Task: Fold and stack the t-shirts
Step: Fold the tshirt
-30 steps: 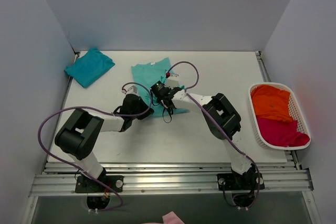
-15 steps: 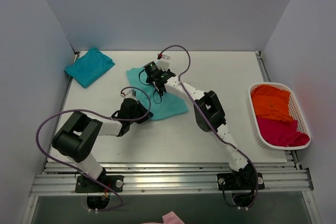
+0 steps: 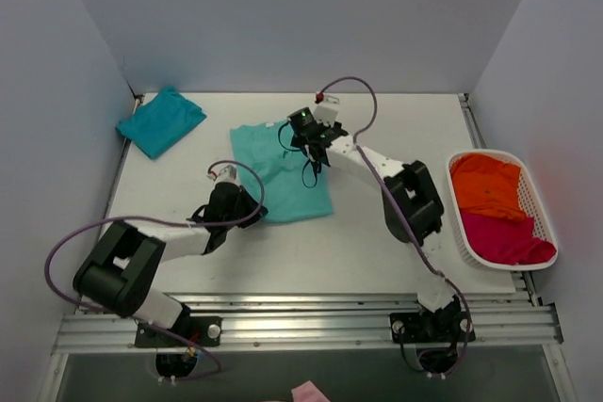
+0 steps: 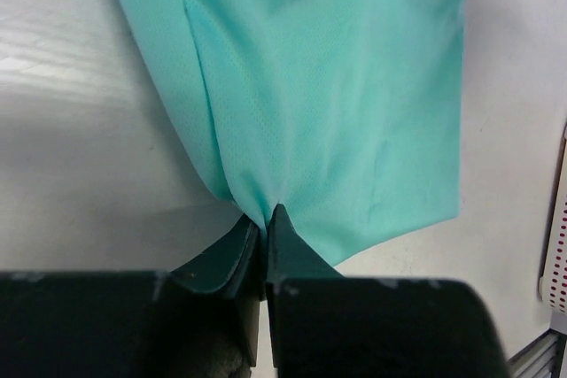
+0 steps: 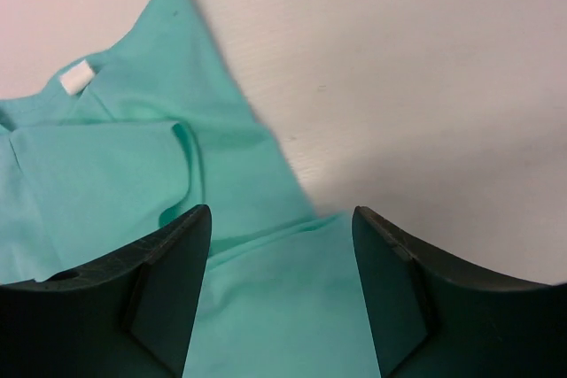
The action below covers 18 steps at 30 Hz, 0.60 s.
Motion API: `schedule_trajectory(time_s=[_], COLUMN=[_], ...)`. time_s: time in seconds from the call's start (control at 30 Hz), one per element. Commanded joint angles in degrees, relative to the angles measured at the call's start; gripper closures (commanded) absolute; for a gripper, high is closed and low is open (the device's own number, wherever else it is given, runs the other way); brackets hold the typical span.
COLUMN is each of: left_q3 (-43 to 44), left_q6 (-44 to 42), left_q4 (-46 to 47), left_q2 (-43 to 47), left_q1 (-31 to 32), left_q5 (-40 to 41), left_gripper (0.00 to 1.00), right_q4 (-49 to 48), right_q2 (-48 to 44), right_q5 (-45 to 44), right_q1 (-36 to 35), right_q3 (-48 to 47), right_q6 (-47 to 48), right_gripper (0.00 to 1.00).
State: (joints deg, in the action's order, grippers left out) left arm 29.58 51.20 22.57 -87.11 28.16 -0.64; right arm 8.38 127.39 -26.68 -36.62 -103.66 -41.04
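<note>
I next need to pick up the mint-green t-shirt's near-end side edge (image 3: 329,208) with my right gripper, across from where my left gripper pinches, to fold toward the neck label.
The light mint-green t-shirt (image 3: 281,171) lies spread on the table, its white neck label (image 5: 78,77) at the far end. My left gripper (image 3: 252,209) sits at the shirt's near left edge. In the left wrist view its jaws (image 4: 266,220) are shut on a pinch of the mint cloth (image 4: 337,104). My right gripper (image 3: 307,142) hovers over the shirt's far right part, open, with the cloth (image 5: 279,307) lying loose below its jaws (image 5: 282,227). A darker teal t-shirt (image 3: 161,120) lies folded at the far left corner.
A white basket (image 3: 459,223) at the right edge holds an orange t-shirt (image 3: 485,184) and a magenta one (image 3: 506,237). Grey walls close in the table on the left, back and right. A metal rail runs along the near edge.
My right gripper carried the cloth toward the back, swung right and opened, letting it go. The mint shirt now lies flatter and wider. My left arm drew back slightly toward the near side.
</note>
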Motion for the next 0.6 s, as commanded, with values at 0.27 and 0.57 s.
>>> schedule_trajectory(time_s=[0.27, 0.57], left_q3=[-7.26, -9.1], left_q6=[1.89, 3.64], left_q4=[-14.65, -13.7], left_q2=[19.69, 18.73], left_q1=[0.93, 1.1], left_q5=[15.23, 14.97], left_gripper=[0.9, 0.9], right_q4=[-6.09, -16.63], right_q2=[-36.33, -38.54], right_q5=[-7.61, 0.39], right_q1=[-0.46, -16.35], right_q3=[43.67, 59.88], right_q6=[-9.93, -20.39], right_gripper=[0.39, 0.44])
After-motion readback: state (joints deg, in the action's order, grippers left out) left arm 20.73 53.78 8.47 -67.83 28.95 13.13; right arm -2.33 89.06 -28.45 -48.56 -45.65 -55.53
